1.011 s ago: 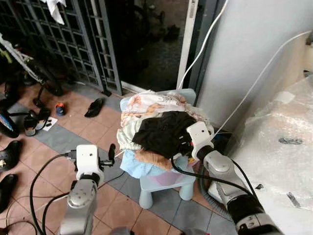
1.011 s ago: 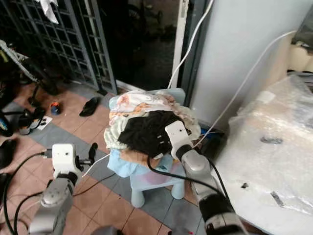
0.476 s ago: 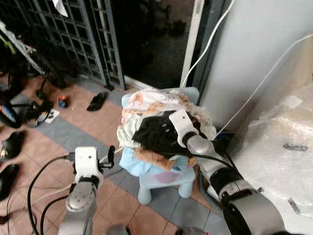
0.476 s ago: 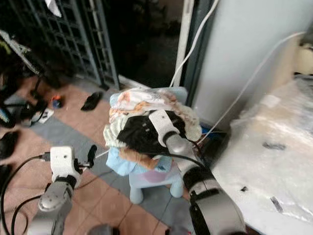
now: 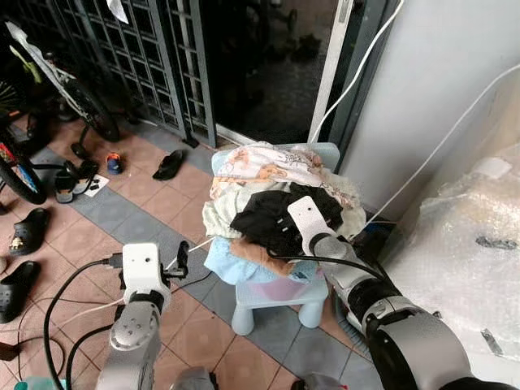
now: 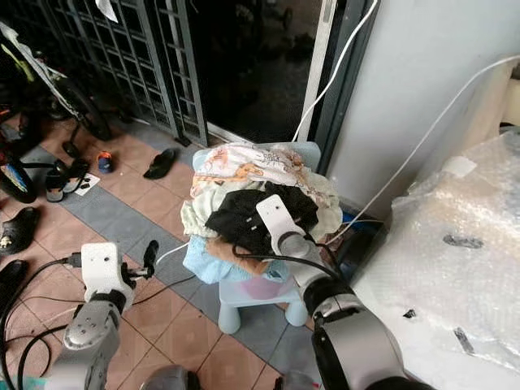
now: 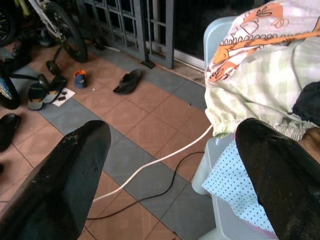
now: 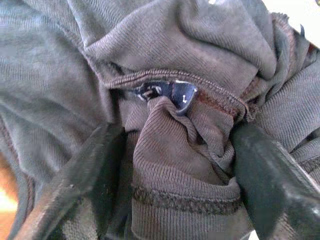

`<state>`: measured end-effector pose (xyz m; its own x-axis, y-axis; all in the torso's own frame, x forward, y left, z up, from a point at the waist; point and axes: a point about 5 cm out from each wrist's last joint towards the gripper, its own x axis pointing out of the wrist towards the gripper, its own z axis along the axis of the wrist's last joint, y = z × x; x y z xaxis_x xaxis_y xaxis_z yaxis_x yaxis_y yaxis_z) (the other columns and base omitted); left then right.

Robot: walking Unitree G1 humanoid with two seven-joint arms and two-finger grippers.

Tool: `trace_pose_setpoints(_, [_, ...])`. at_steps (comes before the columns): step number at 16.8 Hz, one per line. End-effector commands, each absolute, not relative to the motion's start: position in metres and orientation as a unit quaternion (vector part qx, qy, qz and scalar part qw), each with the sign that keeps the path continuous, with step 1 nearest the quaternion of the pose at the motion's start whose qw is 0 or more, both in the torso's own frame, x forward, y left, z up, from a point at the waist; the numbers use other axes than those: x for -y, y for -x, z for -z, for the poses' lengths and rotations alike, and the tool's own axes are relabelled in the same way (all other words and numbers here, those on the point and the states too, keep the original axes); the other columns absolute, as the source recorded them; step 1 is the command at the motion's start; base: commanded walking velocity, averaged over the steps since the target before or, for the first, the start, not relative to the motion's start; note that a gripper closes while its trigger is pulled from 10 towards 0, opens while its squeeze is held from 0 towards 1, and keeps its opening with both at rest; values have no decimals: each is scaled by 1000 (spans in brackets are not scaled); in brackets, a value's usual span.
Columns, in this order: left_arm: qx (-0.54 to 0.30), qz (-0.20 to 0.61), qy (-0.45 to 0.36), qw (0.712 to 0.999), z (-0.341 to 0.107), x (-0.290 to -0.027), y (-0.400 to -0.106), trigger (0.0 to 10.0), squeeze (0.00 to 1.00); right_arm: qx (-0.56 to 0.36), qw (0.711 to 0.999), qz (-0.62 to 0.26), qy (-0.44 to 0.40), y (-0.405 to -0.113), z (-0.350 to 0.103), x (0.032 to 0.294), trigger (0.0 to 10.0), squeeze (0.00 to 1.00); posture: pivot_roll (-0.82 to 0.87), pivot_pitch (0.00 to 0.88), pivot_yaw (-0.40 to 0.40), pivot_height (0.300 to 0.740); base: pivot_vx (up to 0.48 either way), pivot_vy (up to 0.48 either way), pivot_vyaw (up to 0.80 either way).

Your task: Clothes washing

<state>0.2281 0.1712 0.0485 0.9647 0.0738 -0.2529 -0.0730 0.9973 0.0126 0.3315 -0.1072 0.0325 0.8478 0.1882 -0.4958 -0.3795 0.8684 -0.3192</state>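
Note:
My right gripper grabs the bunched fold at the collar label of the black garment (image 5: 264,219) next, to load the washing.
A pile of clothes (image 5: 272,175) lies heaped on a pale blue plastic stool (image 5: 272,296). On top is a patterned orange and white cloth (image 7: 260,25), with a black garment (image 5: 264,219) in front of it. My right gripper (image 8: 170,150) is pressed down into the black garment. It is open, with one finger on each side of a bunched fold near the collar label (image 8: 172,92). To the left of the stool, my left gripper (image 5: 180,260) is held over the tiled floor, open and holding nothing.
A bubble-wrapped appliance (image 5: 479,236) stands close on the right. A white wall and hanging white cables (image 5: 357,65) are behind the stool. A metal gate (image 5: 162,57), a bicycle (image 5: 65,89) and scattered sandals (image 5: 169,165) are to the left. Cables (image 7: 150,165) cross the floor tiles.
The camera has shifted. My right gripper has moved from the right side of the pile in onto the black garment. The left arm has hardly moved.

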Motion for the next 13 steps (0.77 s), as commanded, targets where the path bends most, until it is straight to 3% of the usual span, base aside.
trace_pose_setpoints(1, [-132,-38,-4,990,-48,-170,-231,10000,0,-267,932,-142,197,-321,-18,113,0,0,48,46,8,740,0,0,0])
trace_pose_setpoints(13, [-127,-47,-5,991,-49,-167,-237,10000,0,-278,933,-167,155,-312,-10,102,0,0,33,34,-2,740,0,0,0])
